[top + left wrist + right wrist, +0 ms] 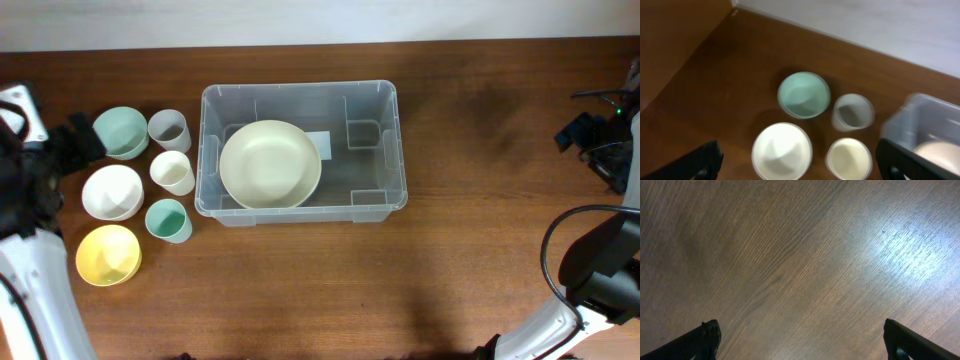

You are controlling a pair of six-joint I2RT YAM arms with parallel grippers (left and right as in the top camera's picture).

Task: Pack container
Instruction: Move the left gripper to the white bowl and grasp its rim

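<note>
My left gripper grabs the white bowl's rim (pixel 85 195) on the side away from the container (pixel 300 88) next, to pack it upright beside the large cream bowl.
The container (pixel 300 88), a clear plastic bin, stands mid-table with a large cream bowl (pixel 270 164) lying inside it. Left of it are a green bowl (pixel 120 132), a grey cup (pixel 169 129), a cream cup (pixel 172 172), a white bowl (pixel 112 191), a teal cup (pixel 167 220) and a yellow bowl (pixel 108 254). My left gripper (pixel 800 167) hangs open above the white bowl (pixel 782 151) and cream cup (pixel 849 159), holding nothing; the container's corner (pixel 925 125) shows at its right. My right gripper (pixel 805 342) is open over bare wood, far right of the container.
The wooden table's back edge meets a pale wall (pixel 865 20). The left arm (pixel 30 200) fills the left edge of the overhead view. The right arm and its cables (pixel 600 140) sit at the right edge.
</note>
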